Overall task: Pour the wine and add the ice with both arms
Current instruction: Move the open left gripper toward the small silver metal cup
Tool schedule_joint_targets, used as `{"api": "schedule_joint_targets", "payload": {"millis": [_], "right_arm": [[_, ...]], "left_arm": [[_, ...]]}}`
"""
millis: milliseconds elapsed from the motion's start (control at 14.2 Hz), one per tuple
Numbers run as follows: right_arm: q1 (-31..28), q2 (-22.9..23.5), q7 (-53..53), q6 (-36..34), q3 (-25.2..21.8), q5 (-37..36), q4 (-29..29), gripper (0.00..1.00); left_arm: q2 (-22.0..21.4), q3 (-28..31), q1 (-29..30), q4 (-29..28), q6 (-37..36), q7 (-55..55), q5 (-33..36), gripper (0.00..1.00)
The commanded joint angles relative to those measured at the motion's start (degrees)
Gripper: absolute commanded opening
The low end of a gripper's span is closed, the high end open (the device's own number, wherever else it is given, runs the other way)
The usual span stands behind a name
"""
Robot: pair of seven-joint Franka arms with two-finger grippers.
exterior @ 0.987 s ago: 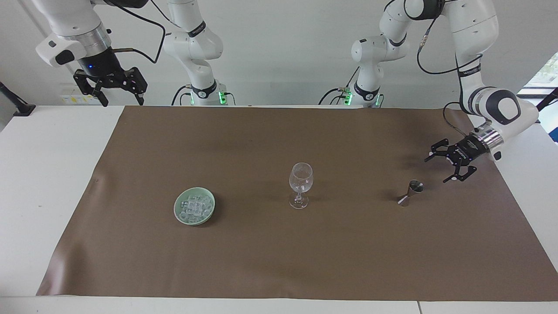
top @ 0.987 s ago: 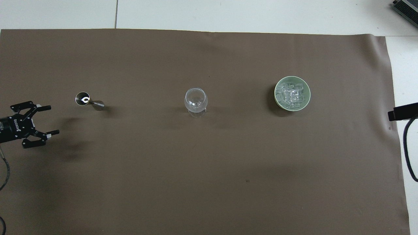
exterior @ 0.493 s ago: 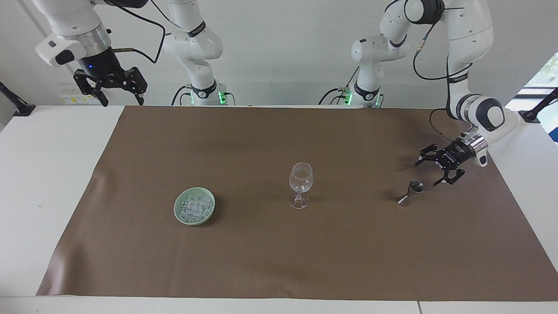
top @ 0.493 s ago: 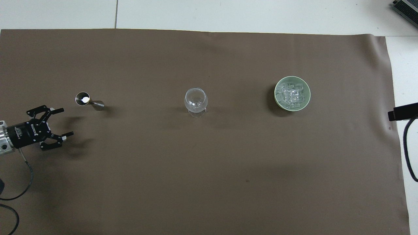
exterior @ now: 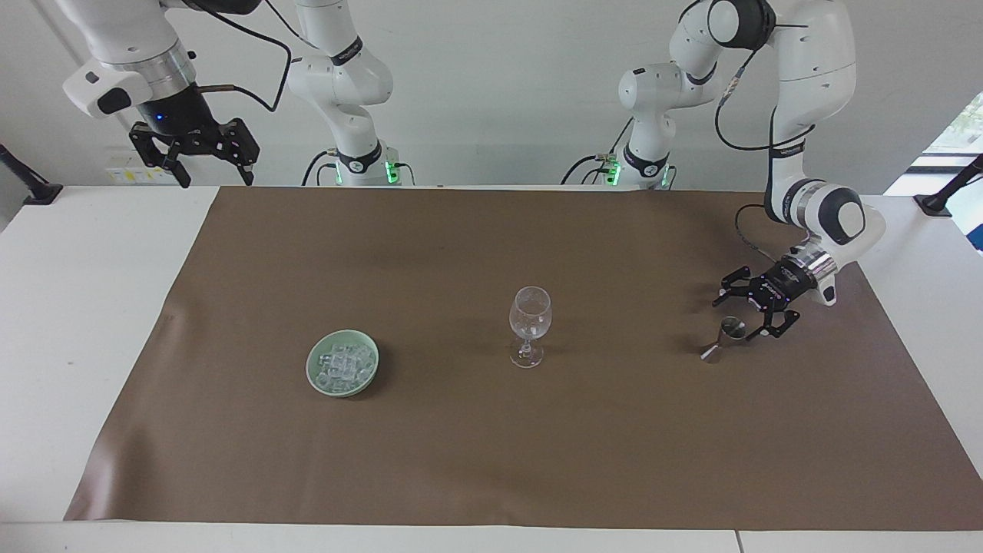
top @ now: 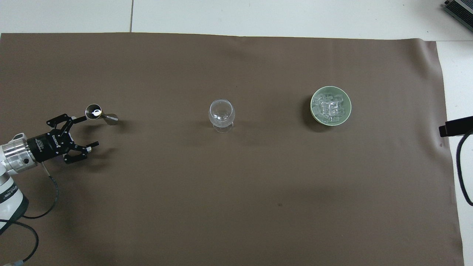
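My left gripper is going to grab the jigger by its narrow middle between its two cups next. The cups get wider and slope away from each other.
A small metal jigger stands on the brown mat toward the left arm's end of the table. My left gripper hangs low and open right beside the jigger's upper cup, holding nothing. An empty stemmed glass stands at the mat's middle. The ice, heaped clear cubes, lies in a pale green dish toward the right arm's end. My right gripper waits open, high over the table's edge by the robots. The wine is out of view.
The brown mat covers most of the white table. Jigger, glass and dish stand in a row across the mat, well apart. A black cable hangs over the table's edge at the right arm's end.
My left gripper has swung in from the table's end toward the jigger, still open. The right arm has not moved.
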Motion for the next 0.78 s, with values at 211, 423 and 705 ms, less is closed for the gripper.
{"api": "schedule_joint_targets", "payload": {"millis": [211, 423, 705], "right_arm": [[0.01, -0.67, 0.68, 0.21, -0.03, 0.16, -0.34, 1.00], [0.01, -0.67, 0.68, 0.21, 0.06, 0.07, -0.34, 1.00], [0.01, -0.67, 0.68, 0.21, 0.06, 0.16, -0.34, 1.00]], "left_arm": [[0.18, -1.11, -0.94, -0.68, 1.95, 1.14, -5.31, 1.00], [0.62, -2.51, -1.12, -0.50, 3.88, 1.41, -6.98, 1.00], [1.50, -3.75, -1.12, -0.06, 4.50, 2.63, -8.21, 1.00]]}}
